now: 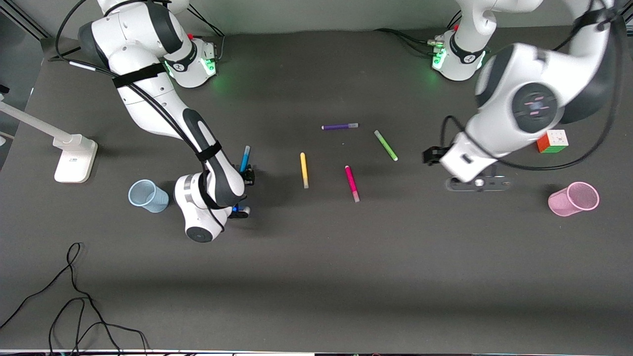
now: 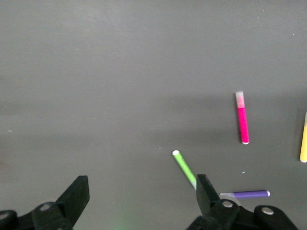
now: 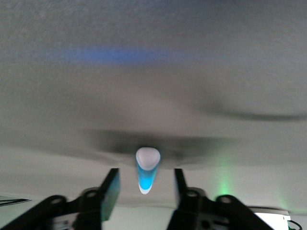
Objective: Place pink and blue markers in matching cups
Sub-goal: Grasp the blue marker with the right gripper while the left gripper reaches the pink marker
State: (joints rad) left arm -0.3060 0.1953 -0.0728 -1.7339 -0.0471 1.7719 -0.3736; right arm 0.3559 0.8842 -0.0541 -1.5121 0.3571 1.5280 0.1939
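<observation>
Next, my left gripper grips the pink marker by its bright pink body (image 1: 351,180) to place it in the pale pink cup (image 1: 573,199).
The blue marker (image 1: 245,158) with a pale cap sits between the fingers of my right gripper (image 1: 245,193), beside the pale blue cup (image 1: 148,196) at the right arm's end. In the right wrist view the marker (image 3: 147,167) shows end-on, and the right gripper (image 3: 145,175) has a gap on each side of it. The pink marker (image 1: 352,183) lies mid-table and shows in the left wrist view (image 2: 242,120). The pale pink cup (image 1: 573,199) stands at the left arm's end. My left gripper (image 1: 477,184) hangs open and empty (image 2: 141,187) over bare table between them.
A yellow pen (image 1: 304,170), a green pen (image 1: 385,145) and a purple pen (image 1: 340,126) lie mid-table around the pink marker. A colour cube (image 1: 553,141) sits farther from the front camera than the pink cup. A white stand (image 1: 74,158) and loose cables (image 1: 74,296) are at the right arm's end.
</observation>
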